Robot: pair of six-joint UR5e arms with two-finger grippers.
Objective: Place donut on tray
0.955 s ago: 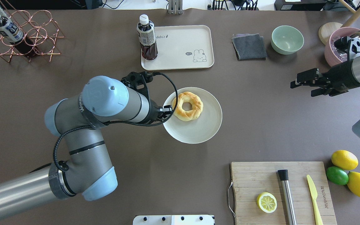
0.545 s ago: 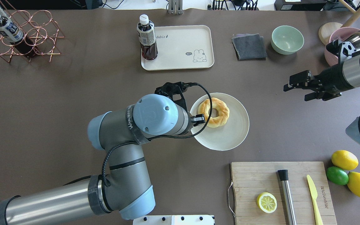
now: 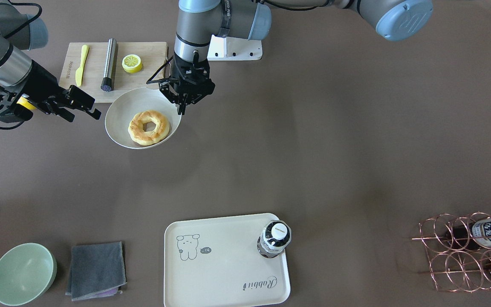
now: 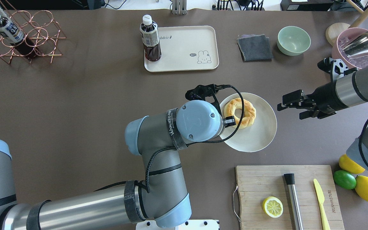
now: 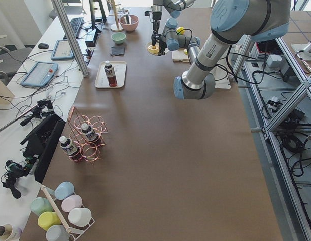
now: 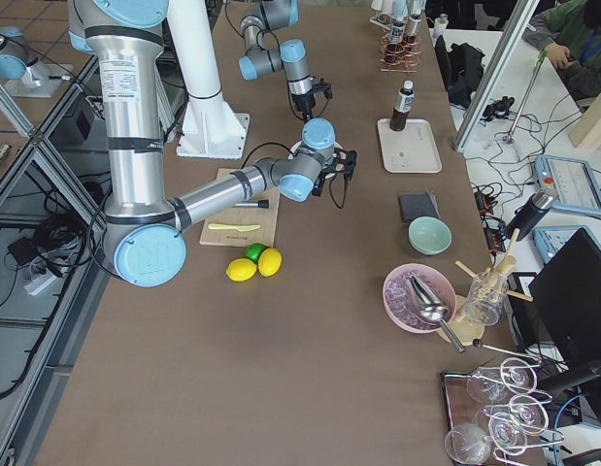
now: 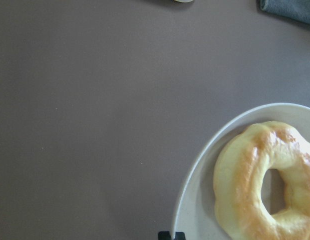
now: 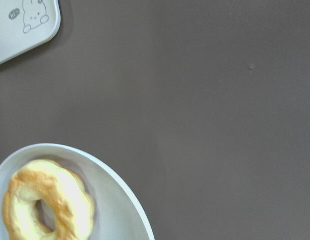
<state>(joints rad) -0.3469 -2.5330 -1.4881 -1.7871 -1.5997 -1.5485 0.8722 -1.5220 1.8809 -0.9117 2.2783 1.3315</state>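
Observation:
My right gripper grabs the white plate by its rim (image 8: 119, 182) next, to bring the donut over to the tray (image 8: 22, 27).
The golden-brown donut (image 4: 249, 111) lies on a white round plate (image 4: 257, 137) at mid-table. My left gripper (image 3: 181, 110) is shut on the plate's rim on the robot's left side; its fingertips (image 7: 171, 235) show at the rim in the left wrist view, beside the donut (image 7: 240, 190). My right gripper (image 4: 289, 112) is open and empty, just right of the plate. The cream tray (image 4: 184, 60) with its bear drawing lies at the far side, apart from the plate, with a dark drink bottle (image 4: 150, 38) standing on its left corner.
A wooden cutting board (image 4: 267, 182) with a lemon half (image 4: 272, 206), a steel rod and a yellow knife lies near the front right. A grey cloth (image 4: 255, 47), a green bowl (image 4: 294, 40), a pink bowl (image 4: 359, 44) and a copper bottle rack (image 4: 24, 38) line the far side.
My left arm has carried the plate with the donut to the right across the table. My right gripper has moved left and nearer, toward the plate, still open.

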